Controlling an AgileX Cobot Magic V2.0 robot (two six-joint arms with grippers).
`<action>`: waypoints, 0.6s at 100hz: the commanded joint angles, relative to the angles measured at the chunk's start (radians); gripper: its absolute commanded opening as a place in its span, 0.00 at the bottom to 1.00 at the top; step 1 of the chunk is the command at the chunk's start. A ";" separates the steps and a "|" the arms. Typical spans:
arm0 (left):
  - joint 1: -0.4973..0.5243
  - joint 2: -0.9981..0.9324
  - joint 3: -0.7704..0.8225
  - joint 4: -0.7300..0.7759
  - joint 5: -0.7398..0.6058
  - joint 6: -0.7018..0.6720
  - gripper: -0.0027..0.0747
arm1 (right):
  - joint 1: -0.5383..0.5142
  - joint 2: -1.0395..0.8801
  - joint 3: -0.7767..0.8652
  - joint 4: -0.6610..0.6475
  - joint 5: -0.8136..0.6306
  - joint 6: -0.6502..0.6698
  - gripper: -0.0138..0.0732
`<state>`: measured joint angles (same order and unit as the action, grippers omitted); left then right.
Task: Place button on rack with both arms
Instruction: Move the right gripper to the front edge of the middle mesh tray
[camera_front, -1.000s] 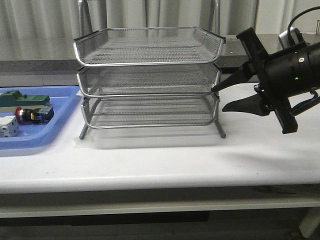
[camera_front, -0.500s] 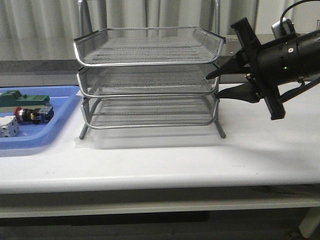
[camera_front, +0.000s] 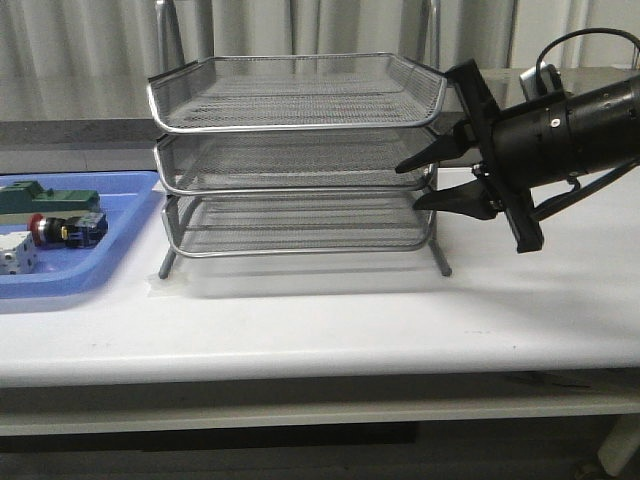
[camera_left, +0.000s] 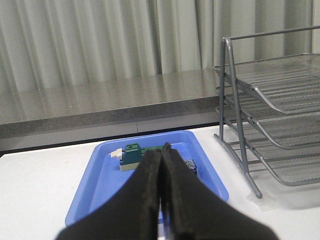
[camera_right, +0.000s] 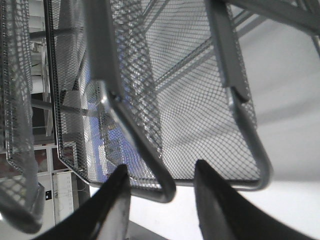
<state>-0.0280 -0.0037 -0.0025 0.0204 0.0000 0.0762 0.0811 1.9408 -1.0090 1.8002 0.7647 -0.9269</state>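
My right gripper's fingers are on both sides of the middle tray's wire rim, so it is time to close on the middle tray's rim. Closing now would catch it.
The button, with its red cap pointing left, lies in the blue tray at the left. The silver three-tier rack stands mid-table. My right gripper is open, with its jaws above and below the right front corner of the middle tray. In the right wrist view that gripper straddles the tray's wire rim. My left gripper is shut and empty above the near part of the blue tray. It hides most of the button, of which only a bluish bit shows.
A flat green block and a white cube-like block share the blue tray. The green block also shows in the left wrist view, with the rack beside the tray. A grey counter and curtains stand behind the table.
My right gripper has moved left and a little up, from beside the rack to around the middle tray's right front corner. The button and the trays have not moved.
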 joint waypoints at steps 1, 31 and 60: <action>-0.001 -0.033 0.055 -0.010 -0.073 -0.010 0.01 | 0.001 -0.031 -0.043 0.137 0.098 -0.015 0.54; -0.001 -0.033 0.055 -0.010 -0.073 -0.010 0.01 | 0.001 -0.023 -0.060 0.137 0.112 -0.014 0.52; -0.001 -0.033 0.055 -0.010 -0.073 -0.010 0.01 | 0.001 -0.023 -0.060 0.137 0.124 -0.006 0.35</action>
<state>-0.0280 -0.0037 -0.0025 0.0204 0.0000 0.0762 0.0820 1.9676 -1.0401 1.7985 0.8063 -0.9269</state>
